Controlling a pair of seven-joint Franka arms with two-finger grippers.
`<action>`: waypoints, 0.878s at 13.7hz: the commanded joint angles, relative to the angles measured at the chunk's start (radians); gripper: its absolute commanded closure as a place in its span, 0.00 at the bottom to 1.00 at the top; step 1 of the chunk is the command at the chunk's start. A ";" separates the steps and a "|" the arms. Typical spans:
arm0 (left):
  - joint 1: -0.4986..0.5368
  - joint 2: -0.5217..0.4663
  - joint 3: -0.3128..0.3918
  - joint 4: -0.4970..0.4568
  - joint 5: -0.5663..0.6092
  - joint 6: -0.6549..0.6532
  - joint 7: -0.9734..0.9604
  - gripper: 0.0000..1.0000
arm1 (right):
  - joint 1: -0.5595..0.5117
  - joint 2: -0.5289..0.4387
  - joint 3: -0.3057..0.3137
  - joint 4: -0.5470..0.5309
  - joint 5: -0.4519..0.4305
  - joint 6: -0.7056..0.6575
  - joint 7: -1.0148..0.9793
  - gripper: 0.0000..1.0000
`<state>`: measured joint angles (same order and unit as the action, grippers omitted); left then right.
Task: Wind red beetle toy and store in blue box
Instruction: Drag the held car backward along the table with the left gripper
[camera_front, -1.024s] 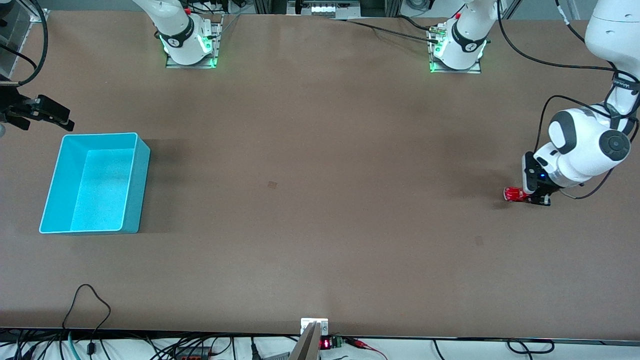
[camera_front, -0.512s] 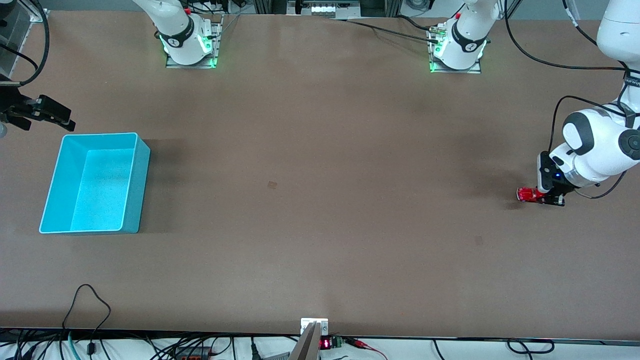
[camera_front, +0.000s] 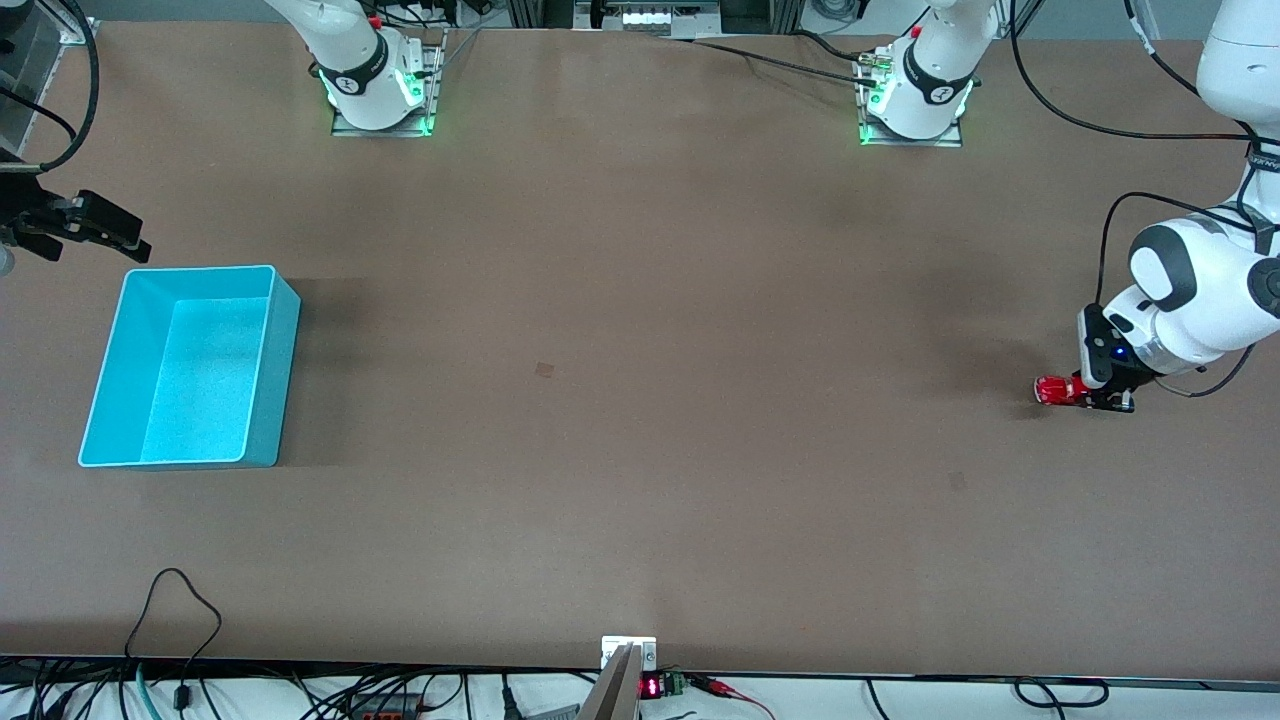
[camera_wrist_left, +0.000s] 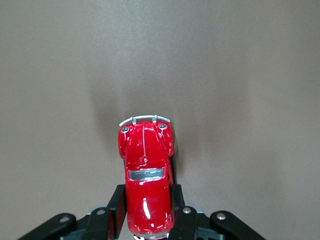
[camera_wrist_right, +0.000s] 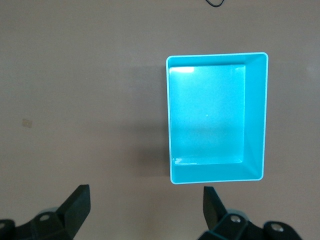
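Observation:
The red beetle toy is low on the tabletop, so the robot's left gripper needs to open.
The red beetle toy (camera_front: 1056, 390) is a tiny glossy red car on the table at the left arm's end. In the left wrist view the toy (camera_wrist_left: 145, 175) sits between black fingers (camera_wrist_left: 116, 207) that press its sides. My left gripper (camera_front: 1090, 395) is shut on it as it stands on the table. The blue box (camera_front: 190, 365) stands open and empty at the right arm's end; it also shows in the right wrist view (camera_wrist_right: 216, 117). My right gripper (camera_front: 95, 228) is open and empty, in the air beside the box, with wide-apart fingers (camera_wrist_right: 75, 205).
Both arm bases (camera_front: 375, 90) (camera_front: 915, 95) stand along the table edge farthest from the front camera. Cables (camera_front: 175, 610) and a small fixture (camera_front: 628, 660) lie at the nearest edge. A small mark (camera_front: 544, 370) is on the brown tabletop.
My left gripper has pulled the red toy backward along the table toward the left arm's end, then nearly stopped. The right arm has not moved.

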<state>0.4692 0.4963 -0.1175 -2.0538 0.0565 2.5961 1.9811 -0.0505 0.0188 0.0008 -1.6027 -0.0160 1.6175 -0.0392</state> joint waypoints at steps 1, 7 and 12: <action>0.016 0.053 -0.011 0.035 -0.023 0.002 0.030 0.65 | -0.005 -0.008 0.004 -0.011 -0.002 0.009 0.015 0.00; 0.009 0.054 -0.011 0.037 -0.018 0.001 0.045 0.63 | 0.000 -0.002 0.004 -0.011 -0.002 0.009 0.015 0.00; 0.003 0.022 -0.033 0.038 -0.020 -0.033 0.038 0.00 | -0.002 -0.002 0.004 -0.011 -0.002 0.010 0.015 0.00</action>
<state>0.4692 0.5218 -0.1296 -2.0427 0.0546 2.5962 1.9928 -0.0506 0.0259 0.0006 -1.6031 -0.0160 1.6187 -0.0391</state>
